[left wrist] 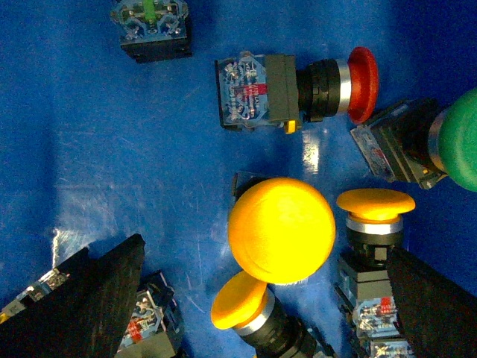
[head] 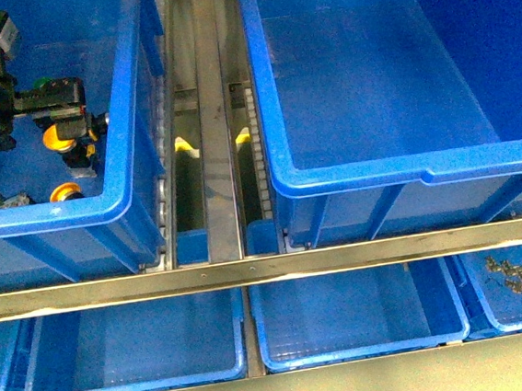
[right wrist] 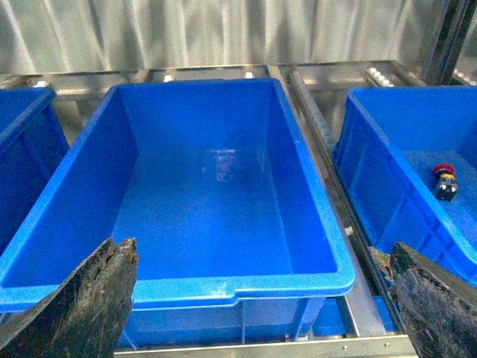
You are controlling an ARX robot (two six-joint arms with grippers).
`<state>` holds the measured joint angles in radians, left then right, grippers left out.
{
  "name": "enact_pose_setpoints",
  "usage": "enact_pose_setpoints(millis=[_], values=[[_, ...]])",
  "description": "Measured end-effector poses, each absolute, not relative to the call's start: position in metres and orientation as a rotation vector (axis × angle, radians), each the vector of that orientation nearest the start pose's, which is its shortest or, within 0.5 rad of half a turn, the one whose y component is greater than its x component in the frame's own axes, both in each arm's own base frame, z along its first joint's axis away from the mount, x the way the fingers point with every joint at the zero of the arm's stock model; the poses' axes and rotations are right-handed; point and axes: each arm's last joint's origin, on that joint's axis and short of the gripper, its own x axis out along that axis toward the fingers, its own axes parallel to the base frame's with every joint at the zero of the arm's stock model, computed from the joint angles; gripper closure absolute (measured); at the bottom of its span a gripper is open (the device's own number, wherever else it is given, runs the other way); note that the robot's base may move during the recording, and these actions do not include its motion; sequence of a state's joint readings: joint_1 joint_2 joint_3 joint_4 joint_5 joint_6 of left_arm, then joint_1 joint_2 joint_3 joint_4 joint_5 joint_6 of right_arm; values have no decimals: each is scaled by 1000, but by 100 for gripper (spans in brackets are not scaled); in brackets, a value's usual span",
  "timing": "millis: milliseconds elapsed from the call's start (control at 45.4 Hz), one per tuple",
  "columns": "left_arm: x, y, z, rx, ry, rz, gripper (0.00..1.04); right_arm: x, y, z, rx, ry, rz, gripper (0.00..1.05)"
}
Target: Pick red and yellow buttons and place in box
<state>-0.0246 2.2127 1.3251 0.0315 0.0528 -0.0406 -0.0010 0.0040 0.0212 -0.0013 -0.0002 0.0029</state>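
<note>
The yellow button's next grip for my left gripper is its round yellow cap [left wrist: 280,230], to box it.
Inside the left blue crate [head: 122,98], my left gripper [head: 67,122] hangs open over a cluster of pushbuttons. In the left wrist view the gripper [left wrist: 264,250] straddles a big yellow button [left wrist: 282,230] standing cap-up. A second yellow button [left wrist: 238,300] lies beside it and a third [left wrist: 375,203] sits close to one finger [left wrist: 432,306]. A red button [left wrist: 363,83] lies on its side further off. The box [head: 406,168] is the large crate at right, with nothing in it. My right gripper [right wrist: 261,253] is open in front of the box, short of its near rim [right wrist: 223,287], holding nothing.
Green-capped buttons [left wrist: 462,138] lie among the others. Another red-capped button [right wrist: 445,181] sits in the crate beside the box. A metal roller rail [head: 212,117] runs between the crates. A metal bar [head: 250,272] crosses in front, with shallow blue trays [head: 138,355] below it.
</note>
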Motion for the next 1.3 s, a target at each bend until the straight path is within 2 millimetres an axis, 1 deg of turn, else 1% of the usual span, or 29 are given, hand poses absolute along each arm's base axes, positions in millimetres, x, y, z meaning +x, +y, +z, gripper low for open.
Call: enact_pose_setpoints(millis=[176,308,529,551,793,815,859,881,925,1013,1211,1255,1299], values=[[451,-12,79,-54,873,-56,8,97,0,170,3,-15,-1,6],[457,-13,80,-60,860,-63,8,97,0,170,3,-16,-1,6],[457,-13,81,-75,857,-74,9,97,0,170,3,-16,-1,6],[457,-13,81,-74,857,-75,10,97,0,170,3,-15,-1,6],[457,-12,80,-85,855,-73,44,97,0,170,3,-16,-1,6],[457,-12,80,-86,854,-73,46,97,0,170,3,-16,-1,6],[457,-12,80,-89,854,-73,53,97,0,170,3,-16,-1,6],[458,-12,80,-91,853,-72,58,97,0,170,3,-16,-1,6],[458,-11,80,-93,852,-71,65,97,0,170,3,-16,-1,6],[457,-11,80,-98,853,-68,68,97,0,170,3,-16,-1,6],[448,-7,81,-142,849,-66,69,97,0,170,3,-16,-1,6],[445,-6,83,-165,849,-69,69,97,0,170,3,-16,-1,6],[439,-3,89,-217,844,-75,69,97,0,170,3,-16,-1,6]])
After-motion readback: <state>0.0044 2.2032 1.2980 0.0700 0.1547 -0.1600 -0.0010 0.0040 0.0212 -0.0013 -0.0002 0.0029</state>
